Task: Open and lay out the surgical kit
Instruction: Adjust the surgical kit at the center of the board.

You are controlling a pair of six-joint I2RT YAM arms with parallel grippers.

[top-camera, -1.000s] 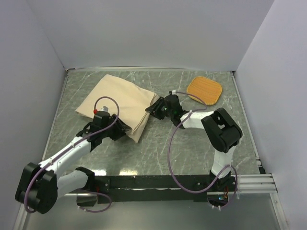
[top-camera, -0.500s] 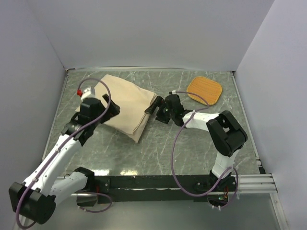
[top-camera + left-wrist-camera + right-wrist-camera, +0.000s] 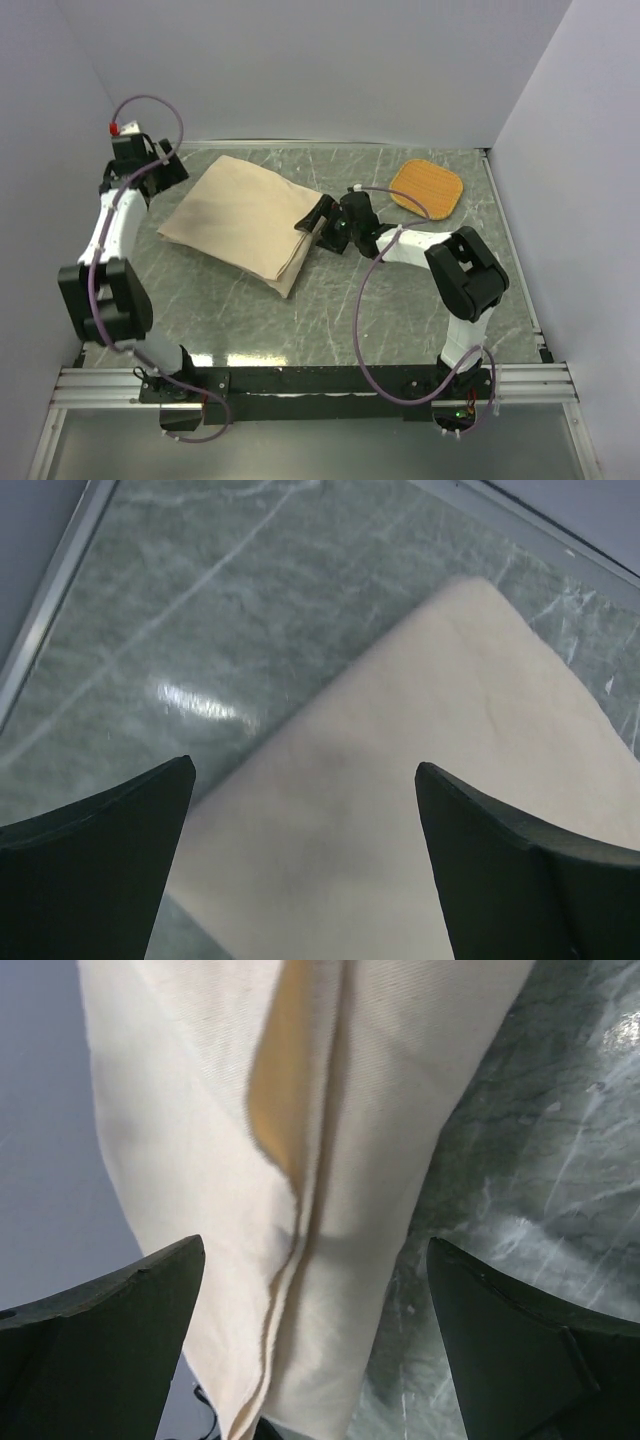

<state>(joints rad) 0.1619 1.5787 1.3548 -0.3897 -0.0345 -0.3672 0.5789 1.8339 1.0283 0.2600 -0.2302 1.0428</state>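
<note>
My right gripper is to grip the surgical kit's folded edge (image 3: 309,232) (image 3: 310,1238) next and leave the opposite edge for my left gripper, so that the kit gets laid straight.
The surgical kit (image 3: 245,220) is a flat bundle wrapped in beige cloth, lying at the table's left centre; what it holds is hidden. My left gripper (image 3: 172,168) hangs raised over the bundle's far left corner, open and empty. In the left wrist view the cloth (image 3: 450,730) lies well below the left gripper (image 3: 303,765). My right gripper (image 3: 322,228) stands open at the bundle's right edge. The right wrist view shows the folded cloth layers (image 3: 200,1110) running between the spread fingers of the right gripper (image 3: 315,1242), with no grip on them.
An orange woven pad (image 3: 427,189) lies at the back right, behind the right arm. Grey walls close in the table on the left, back and right. The left arm stands tall along the left wall.
Both grippers have opened. The left arm has swung from the bundle's near edge up to its far left corner. The right gripper has stayed at the right edge.
</note>
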